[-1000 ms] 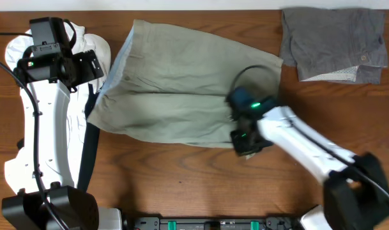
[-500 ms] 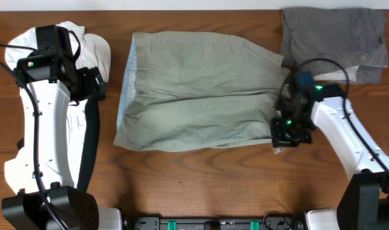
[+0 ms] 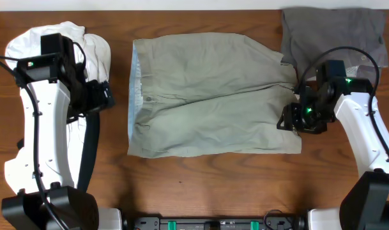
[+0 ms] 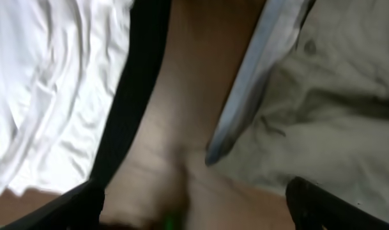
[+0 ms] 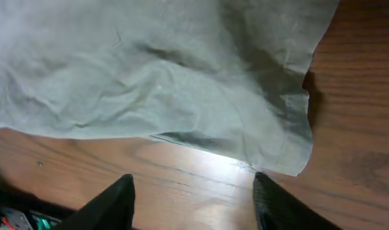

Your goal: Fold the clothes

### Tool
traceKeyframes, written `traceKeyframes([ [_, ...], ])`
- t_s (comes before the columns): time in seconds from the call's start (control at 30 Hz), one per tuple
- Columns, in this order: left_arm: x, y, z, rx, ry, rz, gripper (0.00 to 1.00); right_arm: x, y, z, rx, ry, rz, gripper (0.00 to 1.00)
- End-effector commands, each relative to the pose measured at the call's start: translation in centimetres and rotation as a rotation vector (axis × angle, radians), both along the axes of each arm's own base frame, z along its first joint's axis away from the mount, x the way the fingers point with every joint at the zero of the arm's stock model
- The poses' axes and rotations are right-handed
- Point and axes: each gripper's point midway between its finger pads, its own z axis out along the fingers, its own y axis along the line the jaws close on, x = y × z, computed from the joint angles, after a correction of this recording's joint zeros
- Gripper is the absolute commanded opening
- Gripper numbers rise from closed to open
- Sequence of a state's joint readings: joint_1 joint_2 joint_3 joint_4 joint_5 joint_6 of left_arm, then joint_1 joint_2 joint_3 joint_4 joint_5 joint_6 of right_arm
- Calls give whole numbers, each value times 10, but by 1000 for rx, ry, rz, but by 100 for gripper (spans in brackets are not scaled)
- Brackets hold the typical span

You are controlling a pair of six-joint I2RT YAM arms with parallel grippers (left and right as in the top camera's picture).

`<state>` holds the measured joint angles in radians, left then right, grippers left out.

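The left gripper grabs the near waistband corner of the khaki shorts (image 3: 207, 96) next, opposite the hem, to stretch them straight.
The khaki shorts (image 3: 207, 96) lie spread flat mid-table, with the pale blue waistband lining (image 3: 135, 76) to the left and the leg hems to the right. My left gripper (image 3: 105, 97) hovers just left of the waistband, open. In the left wrist view the lining (image 4: 245, 96) and the button fly (image 4: 309, 48) show ahead of the open left gripper (image 4: 194, 214), which holds nothing. My right gripper (image 3: 291, 120) stands at the right hem. In the right wrist view this gripper (image 5: 194, 204) is open over bare wood, with the hem corner (image 5: 290, 156) just ahead of it.
Darker grey shorts (image 3: 335, 38) lie folded at the back right, touching the khaki leg. A white cloth (image 3: 92, 48) lies at the back left under the left arm, with a dark strip (image 4: 140, 96) beside it. Bare wood (image 3: 207, 179) runs along the front.
My right gripper pulled the leg hems rightward, stretching the shorts out flat, then opened and let go. The left gripper shifted slightly down and right beside the waistband.
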<state>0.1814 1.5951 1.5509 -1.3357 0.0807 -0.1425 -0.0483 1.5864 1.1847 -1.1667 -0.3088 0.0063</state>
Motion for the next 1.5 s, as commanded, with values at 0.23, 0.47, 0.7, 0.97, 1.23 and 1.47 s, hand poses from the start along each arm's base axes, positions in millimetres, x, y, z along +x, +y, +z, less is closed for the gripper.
traceKeyframes([
  [0.23,-29,-40,-9,-134,81,-16,92,2,4,9,8,-18,10,60],
  [0.47,-42,-44,-53,-109,75,181,92,7,1,8,-8,-31,-20,61],
  [0.7,-57,-45,-109,-125,81,393,92,8,-20,1,-198,17,-254,59],
  [0.97,-67,-41,-148,-109,74,576,87,16,-6,1,-340,-35,-424,58],
  [1.23,-59,-43,-164,-120,11,603,80,23,7,2,-325,-70,-407,59],
  [1.47,-47,-59,-163,-131,-35,558,79,22,7,2,-322,-65,-416,59],
])
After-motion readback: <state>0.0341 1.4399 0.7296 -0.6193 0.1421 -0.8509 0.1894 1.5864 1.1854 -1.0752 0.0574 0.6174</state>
